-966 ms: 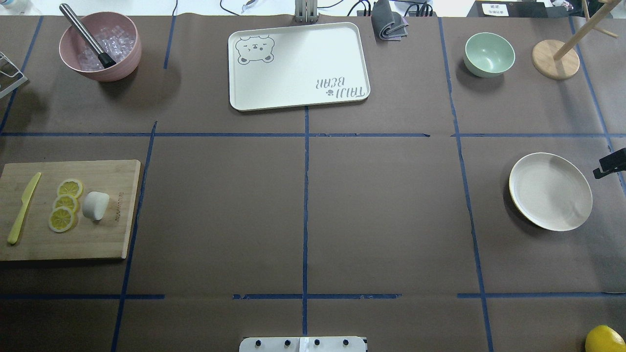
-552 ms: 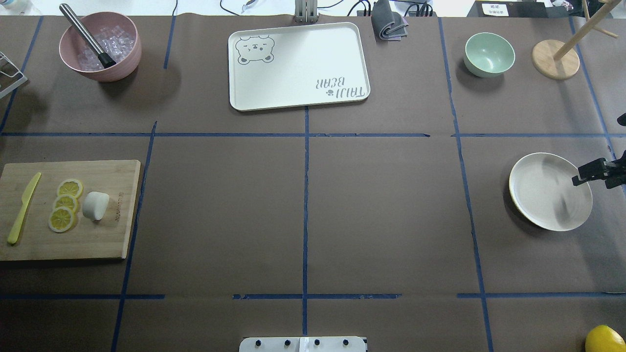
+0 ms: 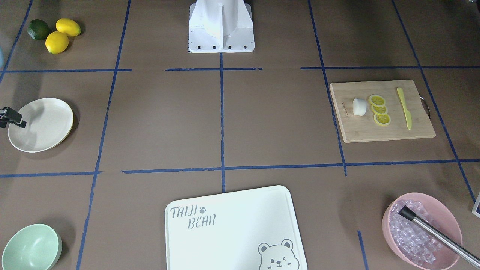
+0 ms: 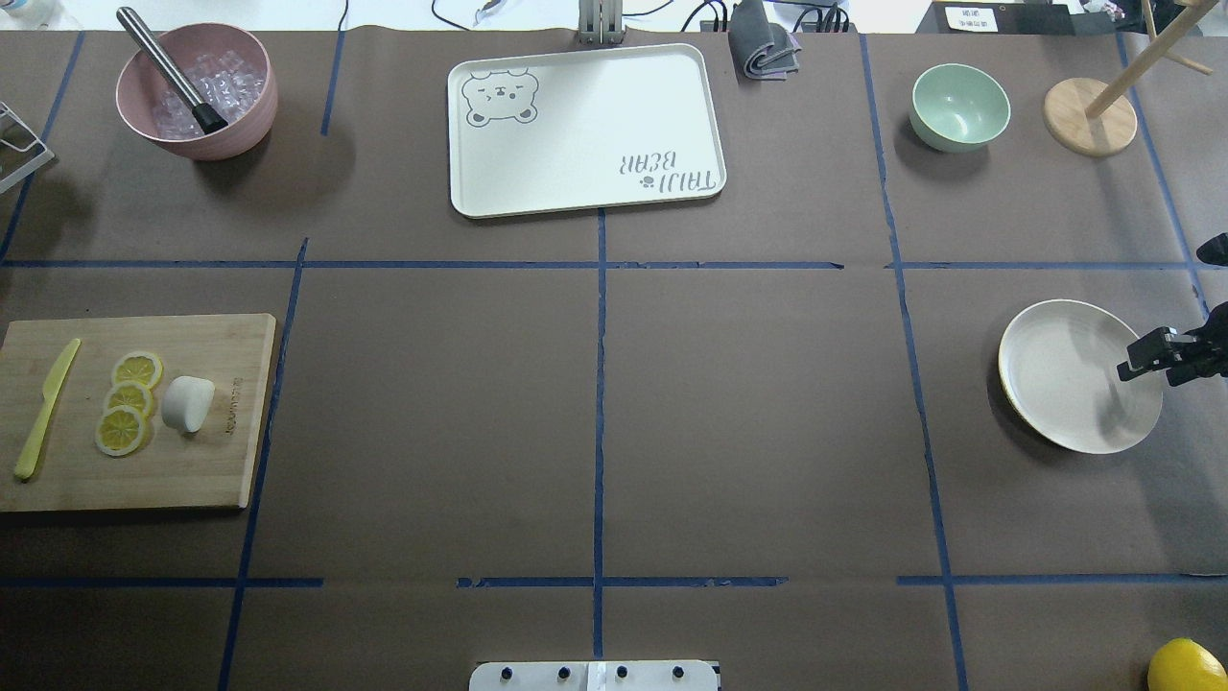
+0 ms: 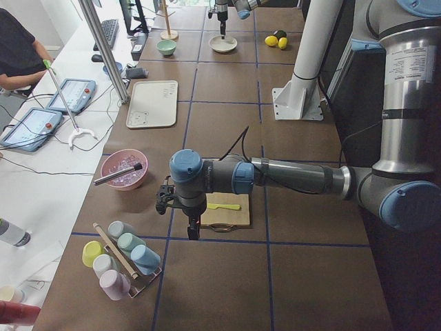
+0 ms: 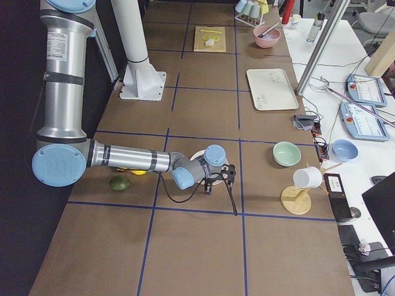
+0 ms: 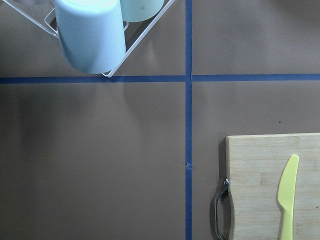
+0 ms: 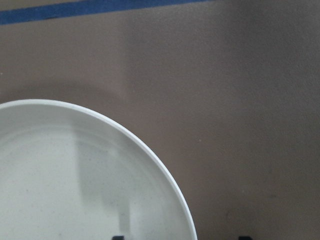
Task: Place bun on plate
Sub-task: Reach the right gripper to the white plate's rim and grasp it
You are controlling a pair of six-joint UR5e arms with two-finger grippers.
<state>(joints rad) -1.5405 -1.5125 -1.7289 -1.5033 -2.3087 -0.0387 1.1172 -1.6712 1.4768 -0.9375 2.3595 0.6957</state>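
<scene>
I next need to take hold of the cream plate by its rim with my right gripper. Then I can bring the plate over for the bun [image 3: 359, 107].
The white bun [image 4: 187, 403] [image 3: 359, 107] lies on a wooden cutting board [image 4: 192, 470] at the table's left, next to lemon slices [image 4: 127, 401]. At the right sits the cream plate [image 4: 1060, 384] [image 3: 41, 125] with nothing on it. My right gripper [image 4: 1151, 357] [image 3: 13, 118] hovers open over the plate's right rim. In the right wrist view its two dark fingertips [image 8: 118, 237] straddle the rim of the plate [image 8: 60, 175]. My left gripper [image 5: 189, 231] hangs beside the board's handle end, far from the bun. I cannot tell whether it is open or shut.
A yellow knife [image 4: 43, 408] lies on the board. A pink ice bowl [image 4: 197, 91] with a metal tool, a bear-printed tray [image 4: 585, 130], a mint bowl [image 4: 959, 106] and a wooden stand [image 4: 1089, 115] line the far side. A lemon [image 4: 1185, 667] is near right. A cup rack [image 7: 100, 30] stands left.
My right gripper has come in from the right edge over the plate's right rim and dropped slightly nearer. The bun and plate have not moved.
</scene>
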